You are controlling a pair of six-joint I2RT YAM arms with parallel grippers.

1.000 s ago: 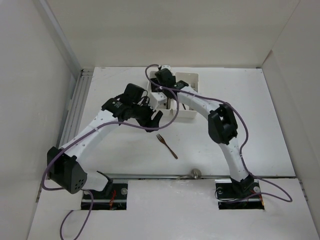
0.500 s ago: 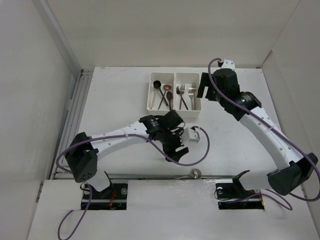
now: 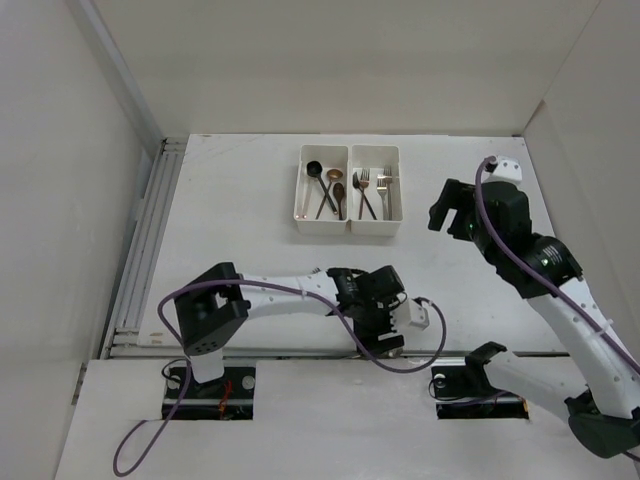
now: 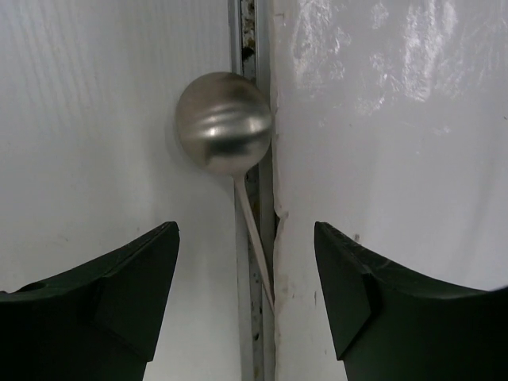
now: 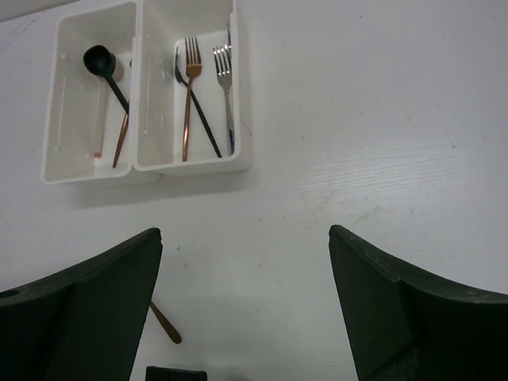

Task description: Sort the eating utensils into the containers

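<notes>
The fingers of my left gripper are still short of the spoon's neck, so it is too early to close. First, my left gripper should move about 4 cm down and about 3 cm to the right to the spoon's neck, then close on it.
A silver spoon (image 4: 224, 123) with a pale handle lies along the groove at the table's near edge. My left gripper (image 4: 244, 232) hangs just over that handle, open, one finger on each side and not touching it. In the top view the left gripper (image 3: 388, 338) covers the spoon. Two white containers (image 3: 300, 195) (image 3: 397, 190) stand side by side at the back. The left container (image 5: 55, 95) holds a black spoon (image 5: 101, 62) and a copper one. The right container (image 5: 238, 95) holds forks (image 5: 189, 87). A copper handle end (image 5: 163, 321) lies on the table. My right gripper (image 5: 244, 232) is open and empty, right of the containers (image 3: 448, 205).
A metal groove (image 4: 248, 48) runs along the near edge, where the table meets a lower shelf. A slotted rail (image 3: 150, 230) borders the table's left side. White walls close in the back and both sides. Purple cables trail off both arms.
The left arm has swung from beside the containers down to the near edge, over the spoon. The right arm has pulled back from the containers to the right side.
</notes>
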